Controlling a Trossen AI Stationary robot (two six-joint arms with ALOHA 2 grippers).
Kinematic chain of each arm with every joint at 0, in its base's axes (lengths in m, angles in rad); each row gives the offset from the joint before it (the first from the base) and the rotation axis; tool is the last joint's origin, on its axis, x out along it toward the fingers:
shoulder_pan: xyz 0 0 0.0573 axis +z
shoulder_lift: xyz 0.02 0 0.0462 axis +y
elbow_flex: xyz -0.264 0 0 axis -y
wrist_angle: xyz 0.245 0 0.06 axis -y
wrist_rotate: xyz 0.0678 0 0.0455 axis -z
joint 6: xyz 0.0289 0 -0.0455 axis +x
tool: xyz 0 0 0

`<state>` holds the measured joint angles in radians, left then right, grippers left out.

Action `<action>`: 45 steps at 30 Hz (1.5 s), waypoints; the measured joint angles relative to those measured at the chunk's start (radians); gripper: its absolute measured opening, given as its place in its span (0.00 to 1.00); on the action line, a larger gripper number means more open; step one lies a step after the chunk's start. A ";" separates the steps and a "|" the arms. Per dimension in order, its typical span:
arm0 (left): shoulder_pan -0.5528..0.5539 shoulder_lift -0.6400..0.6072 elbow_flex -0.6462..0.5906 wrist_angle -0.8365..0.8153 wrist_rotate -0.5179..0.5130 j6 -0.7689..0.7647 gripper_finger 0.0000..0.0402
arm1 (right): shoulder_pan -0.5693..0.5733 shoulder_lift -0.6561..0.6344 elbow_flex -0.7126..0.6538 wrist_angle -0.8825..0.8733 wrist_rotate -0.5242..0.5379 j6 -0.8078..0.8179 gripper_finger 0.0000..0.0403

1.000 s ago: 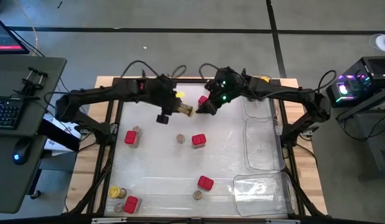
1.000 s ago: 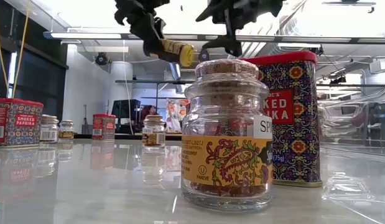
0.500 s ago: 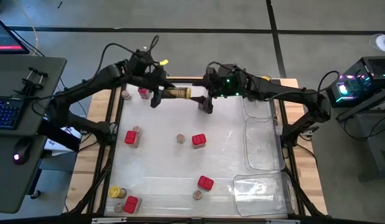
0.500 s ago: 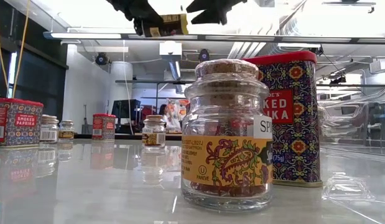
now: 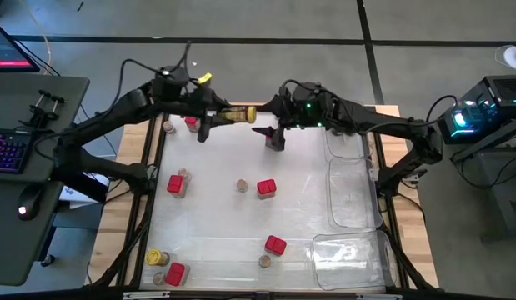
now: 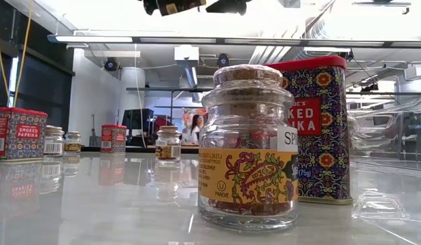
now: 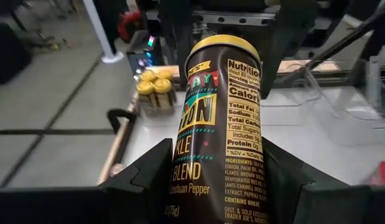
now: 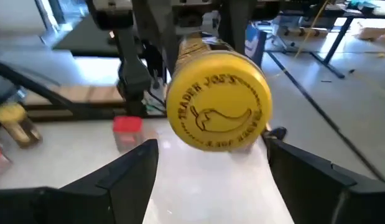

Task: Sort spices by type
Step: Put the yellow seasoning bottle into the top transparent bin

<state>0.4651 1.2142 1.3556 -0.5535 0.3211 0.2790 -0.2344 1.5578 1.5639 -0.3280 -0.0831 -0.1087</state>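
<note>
The spices need to be sorted by type, so my right gripper should next grab a yellow-lidded spice jar by its lidded end [image 5: 248, 114] [image 8: 218, 99].
My left gripper [image 5: 214, 118] is shut on a dark spice jar with a yellow lid [image 5: 239, 114] and holds it high over the table's far edge. The lid [image 8: 218, 109] faces my right gripper [image 5: 270, 136], which is open. The right gripper's fingers [image 8: 127, 171] stand a little way off either side of the lid without touching it. On the table stand red tins [image 5: 266, 188] and small brown-topped jars [image 5: 241, 185]. Another yellow-lidded jar [image 5: 156, 257] is at the near left corner. My left gripper pinches the jar's lower body [image 7: 198, 155] between its two fingers [image 7: 145, 174], coming level from the table's left. The jar runs along the fingers, with the lid end [image 7: 226, 45] sticking out ahead. It is lifted clear and lies about level, lid toward the right.
Clear plastic trays [image 5: 349, 192] line the table's right side. A group of yellow-lidded jars [image 7: 155, 84] stands at the far right corner. A red tin [image 5: 191, 123] and a small jar [image 5: 167, 127] stand at the far left. A cork-topped jar [image 6: 247, 150] and tin [image 6: 319, 129] are near the low camera.
My left gripper has carried the jar up and toward the table's far edge. The jar has swung from slanting to level, with its lid toward the right arm. My right gripper has risen too and shifted slightly left, staying open near the lid.
</note>
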 joint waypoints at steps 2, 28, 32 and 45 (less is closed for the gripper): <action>-0.020 -0.009 0.000 0.014 -0.032 0.018 0.41 | 0.001 0.000 0.000 0.032 -0.001 0.003 0.73; -0.158 0.027 -0.001 0.112 -0.171 0.055 0.41 | 0.034 0.008 -0.001 0.092 -0.027 0.001 0.53; -0.158 0.027 -0.001 0.109 -0.173 0.063 0.41 | 0.034 0.009 -0.002 0.107 -0.027 -0.001 0.52; -0.149 0.028 0.039 -0.081 -0.344 0.047 0.74 | -0.015 -0.006 -0.002 0.033 -0.007 0.003 0.52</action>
<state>0.3160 1.2418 1.3947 -0.6343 -0.0224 0.3264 -0.2497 1.5522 1.5621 -0.2949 -0.0900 -0.1061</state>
